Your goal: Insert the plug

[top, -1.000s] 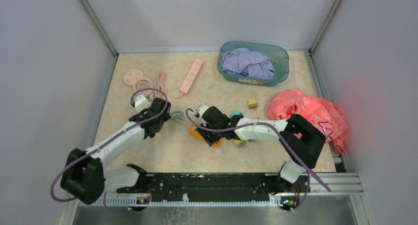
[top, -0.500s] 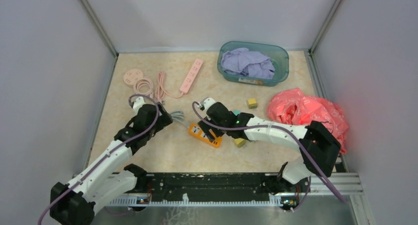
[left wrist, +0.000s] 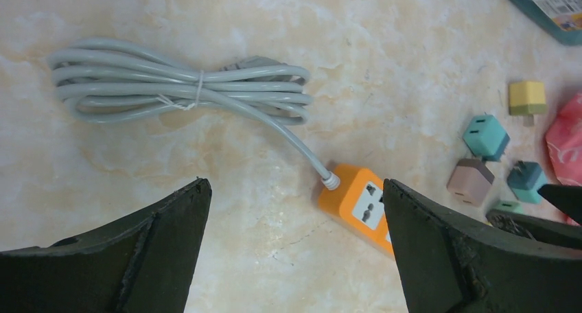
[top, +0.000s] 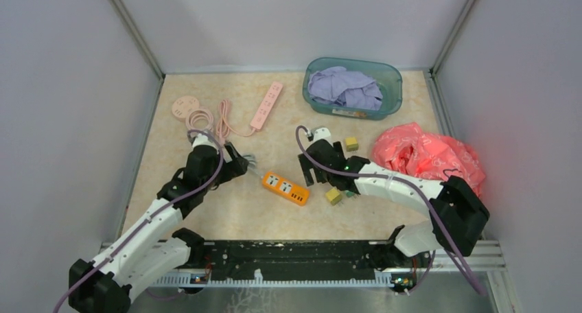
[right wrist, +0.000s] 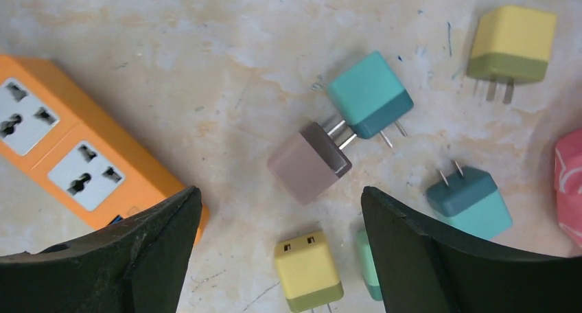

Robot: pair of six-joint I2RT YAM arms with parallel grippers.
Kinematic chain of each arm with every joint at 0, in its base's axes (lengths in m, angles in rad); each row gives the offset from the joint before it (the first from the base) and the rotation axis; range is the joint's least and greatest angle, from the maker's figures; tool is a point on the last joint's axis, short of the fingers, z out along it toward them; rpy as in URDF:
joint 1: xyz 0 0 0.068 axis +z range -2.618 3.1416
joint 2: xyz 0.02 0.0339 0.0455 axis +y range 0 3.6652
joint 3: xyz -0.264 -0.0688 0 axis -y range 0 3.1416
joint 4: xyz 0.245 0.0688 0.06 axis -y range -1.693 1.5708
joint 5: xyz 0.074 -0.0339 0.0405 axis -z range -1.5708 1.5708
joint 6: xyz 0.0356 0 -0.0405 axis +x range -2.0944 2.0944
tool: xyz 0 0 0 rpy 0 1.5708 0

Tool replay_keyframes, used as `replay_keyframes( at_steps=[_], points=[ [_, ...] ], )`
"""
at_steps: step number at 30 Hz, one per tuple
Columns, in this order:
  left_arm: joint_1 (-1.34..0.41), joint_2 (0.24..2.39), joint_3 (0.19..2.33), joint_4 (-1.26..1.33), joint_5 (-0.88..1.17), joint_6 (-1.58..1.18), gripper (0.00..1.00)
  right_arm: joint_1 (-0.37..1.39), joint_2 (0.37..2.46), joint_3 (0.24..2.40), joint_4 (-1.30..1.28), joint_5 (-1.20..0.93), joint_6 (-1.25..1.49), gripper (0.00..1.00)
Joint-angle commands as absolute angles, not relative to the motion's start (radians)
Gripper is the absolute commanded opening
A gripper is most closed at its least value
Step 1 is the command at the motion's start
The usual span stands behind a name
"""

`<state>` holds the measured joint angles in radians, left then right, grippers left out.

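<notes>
The right gripper grabs the mauve plug by its body's sides next, behind its prongs. That leaves the plug's dark end free for handover to my left gripper.
An orange power strip lies flat mid-table, sockets up, with its grey cable coiled to its left. It also shows in the left wrist view and the right wrist view. Several small plugs lie loose to its right: a mauve one, a teal one, a yellow one, among others. My left gripper is open and empty above the bare table by the strip's cable end. My right gripper is open and empty above the mauve and yellow plugs.
A pink power strip with its coiled cord lies at the back left. A teal bin with purple cloth stands at the back. A red-pink bag lies at the right. Another yellow plug lies near the bag.
My right gripper has moved right and back, off the orange strip, which now shows whole. My left arm has moved a little toward the middle.
</notes>
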<state>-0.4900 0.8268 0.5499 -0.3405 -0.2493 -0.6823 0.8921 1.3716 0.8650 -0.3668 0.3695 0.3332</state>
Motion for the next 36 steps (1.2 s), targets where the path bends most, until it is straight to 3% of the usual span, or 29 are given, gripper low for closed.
replay_keyframes(
  at_steps=[1, 15, 36],
  points=[
    [-0.485, 0.796, 0.525, -0.251, -0.124, -0.612, 1.00, 0.882, 1.331, 0.822, -0.335, 0.470, 0.515, 0.86],
    [-0.487, 0.836, 0.563, -0.266, -0.018, -0.557, 1.00, 0.882, 1.382, 0.773, -0.330, 0.627, 0.955, 0.83],
    [-0.487, 0.878, 0.566, -0.257, 0.094, -0.561, 1.00, 0.883, 1.601, 0.814, -0.274, 0.600, 1.023, 0.63]
  ],
)
